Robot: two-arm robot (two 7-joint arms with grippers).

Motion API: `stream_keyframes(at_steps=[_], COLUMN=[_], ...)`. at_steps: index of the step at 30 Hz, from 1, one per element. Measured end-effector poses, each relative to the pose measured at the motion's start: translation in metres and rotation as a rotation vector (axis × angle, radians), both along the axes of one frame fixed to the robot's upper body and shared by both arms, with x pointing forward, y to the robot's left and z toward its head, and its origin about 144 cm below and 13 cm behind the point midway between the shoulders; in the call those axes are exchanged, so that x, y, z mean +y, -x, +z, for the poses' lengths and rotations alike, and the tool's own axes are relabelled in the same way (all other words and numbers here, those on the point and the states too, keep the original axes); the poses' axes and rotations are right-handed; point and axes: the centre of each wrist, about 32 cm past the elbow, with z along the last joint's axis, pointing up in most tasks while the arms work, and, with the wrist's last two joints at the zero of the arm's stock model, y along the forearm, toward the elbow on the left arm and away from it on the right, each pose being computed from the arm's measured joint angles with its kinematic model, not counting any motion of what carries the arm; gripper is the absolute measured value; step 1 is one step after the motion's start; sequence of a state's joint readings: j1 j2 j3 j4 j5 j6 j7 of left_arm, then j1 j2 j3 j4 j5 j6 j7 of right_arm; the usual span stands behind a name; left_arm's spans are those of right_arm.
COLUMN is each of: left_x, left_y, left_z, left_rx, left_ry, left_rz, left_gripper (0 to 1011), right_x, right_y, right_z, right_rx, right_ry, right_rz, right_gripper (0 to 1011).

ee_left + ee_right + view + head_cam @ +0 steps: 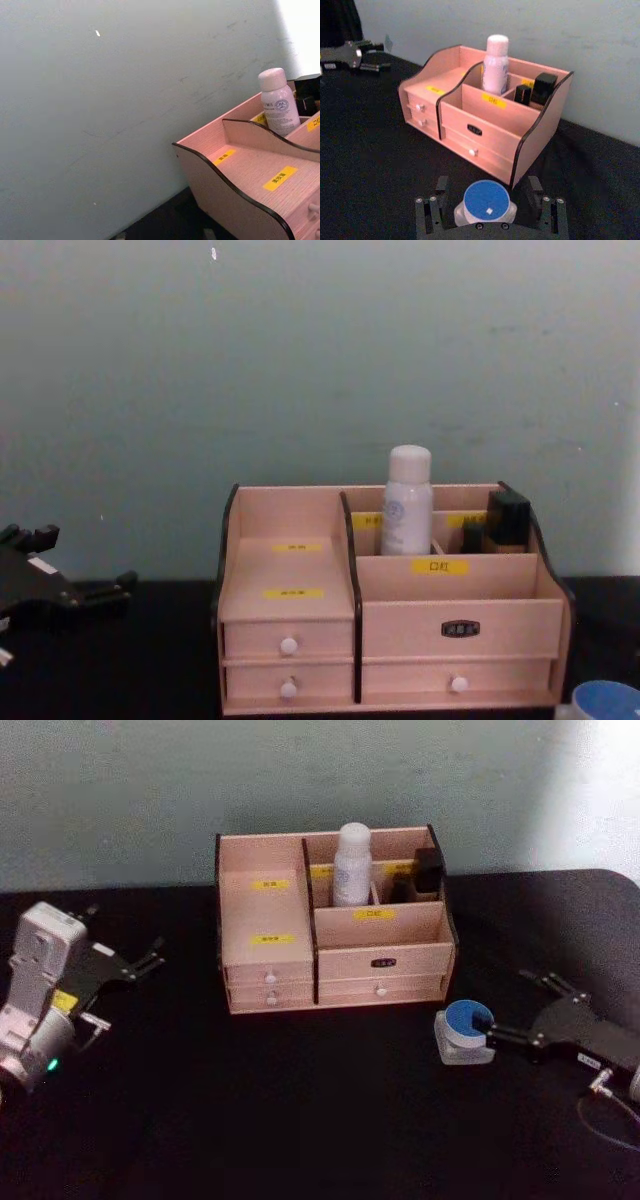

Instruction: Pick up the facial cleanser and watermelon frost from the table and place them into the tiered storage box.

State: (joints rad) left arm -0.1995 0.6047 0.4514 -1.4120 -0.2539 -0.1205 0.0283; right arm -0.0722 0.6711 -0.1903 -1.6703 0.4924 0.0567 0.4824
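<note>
I need to grab the watermelon frost by its sides below the blue lid with my right gripper next. Then I need to put it into the tiered storage box (pixel 290 580) (pixel 470 112).
The tiered storage box (pixel 268 956) stands at the back middle of the black table. The facial cleanser (pixel 352 865), a white bottle with a pale cap, stands upright in a rear compartment of the box (pixel 470 112), also seen from the chest (pixel 407 502) and left wrist (pixel 278 102). The watermelon frost (pixel 465 1032), a small white container with a round blue lid (pixel 486 201), sits on the table right of the box's front corner. My right gripper (pixel 488 184) is open, its fingers on either side of the container with gaps. My left gripper (pixel 158 953) rests open at the far left.
Small black items (pixel 428 870) occupy the box's back right compartments. Two rows of drawers with white knobs (pixel 289 645) face me. A pale wall stands close behind the box. Bare black tabletop (pixel 280 1110) lies in front of it.
</note>
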Motion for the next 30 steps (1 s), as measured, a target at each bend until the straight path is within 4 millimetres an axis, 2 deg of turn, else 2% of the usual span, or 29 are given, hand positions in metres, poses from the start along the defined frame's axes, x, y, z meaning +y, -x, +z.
stream_keyframes(at_steps=[15,30], left_x=[0.000,0.000], left_y=[0.000,0.000], left_z=[0.000,0.000], left_rx=[0.000,0.000], left_ry=[0.000,0.000], left_rz=[0.000,0.000], left_gripper=[1001,1001], right_x=[0.005,0.010], right_y=[-0.009,-0.020], right_z=[-0.019,-0.025], right_rx=[0.041,0.087], right_ry=[0.048,0.056], right_rz=[-0.005,0.001], right_gripper=[1000,1000])
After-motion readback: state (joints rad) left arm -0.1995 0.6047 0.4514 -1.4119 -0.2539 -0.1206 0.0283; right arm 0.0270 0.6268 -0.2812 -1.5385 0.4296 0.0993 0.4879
